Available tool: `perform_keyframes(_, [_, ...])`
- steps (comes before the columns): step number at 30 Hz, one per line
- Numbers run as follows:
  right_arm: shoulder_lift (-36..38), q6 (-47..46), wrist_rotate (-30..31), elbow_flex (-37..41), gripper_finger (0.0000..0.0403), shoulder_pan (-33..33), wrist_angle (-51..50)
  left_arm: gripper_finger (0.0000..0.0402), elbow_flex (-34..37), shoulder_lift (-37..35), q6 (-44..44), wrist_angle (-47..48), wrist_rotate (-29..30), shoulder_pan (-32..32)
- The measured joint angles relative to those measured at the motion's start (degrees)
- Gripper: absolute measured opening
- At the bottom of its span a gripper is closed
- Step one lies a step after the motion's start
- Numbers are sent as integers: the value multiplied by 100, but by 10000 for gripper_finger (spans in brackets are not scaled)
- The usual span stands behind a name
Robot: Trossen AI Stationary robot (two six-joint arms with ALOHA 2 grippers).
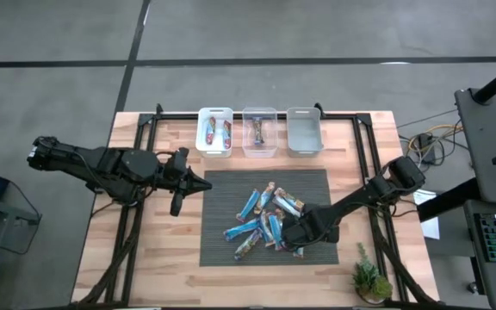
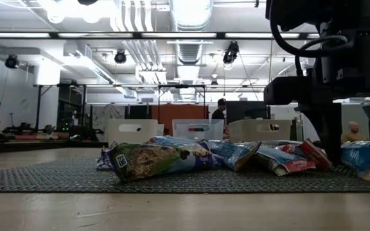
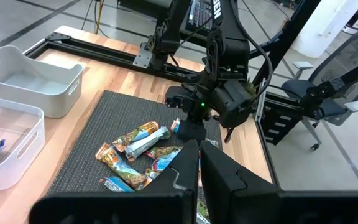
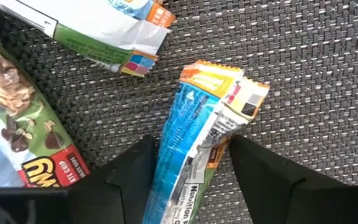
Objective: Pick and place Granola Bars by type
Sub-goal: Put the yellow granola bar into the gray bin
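Note:
The blue bar on the woven mat (image 1: 222, 250) has the fingers of my right gripper beside its long sides, so my right gripper needs to close.
Several granola bars (image 1: 265, 222) lie in a loose heap on a dark woven mat (image 1: 222, 250); most wrappers are blue, and some show green or red (image 2: 153, 159). My right gripper (image 1: 289, 234) is down at the heap's right side, pointing down and open. Its fingers straddle one blue bar with an orange end (image 4: 197, 137) that lies flat on the mat. My left gripper (image 1: 203, 183) hovers shut over the mat's far left corner, holding nothing. From the left wrist view, the heap (image 3: 138, 152) lies ahead, with the right gripper (image 3: 191, 124) over it. My right gripper comes from above with one finger (image 4: 132, 177) on each long side of the blue bar, across its width near its middle (image 4: 188, 165). The bar fills the gap between them and lies flat on the mat. Whether the fingers touch it, I cannot tell.
Three small bins stand in a row at the far edge: a white one (image 1: 214, 131) holding two red-printed bars, a clear one (image 1: 260, 131) holding one bar, and a pale grey one (image 1: 304, 131). A small potted plant (image 1: 370, 277) sits at the near right corner.

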State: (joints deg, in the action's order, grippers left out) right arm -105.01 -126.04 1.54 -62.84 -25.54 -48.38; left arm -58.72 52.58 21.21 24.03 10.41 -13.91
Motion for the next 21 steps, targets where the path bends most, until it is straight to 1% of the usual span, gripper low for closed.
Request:
perform_keyframes(6, [0, 0, 7, 60, 202, 7, 116, 0, 0, -1, -30, 2, 0, 1])
perform_keyframes(9, [-2, 0, 7, 62, 191, 5, 140, 0, 0, -1, -32, 0, 0, 0])
perform_keyframes(21, [-11, 22, 9, 60, 101, 4, 227, 0, 0, 0, -28, 0, 0, 1])
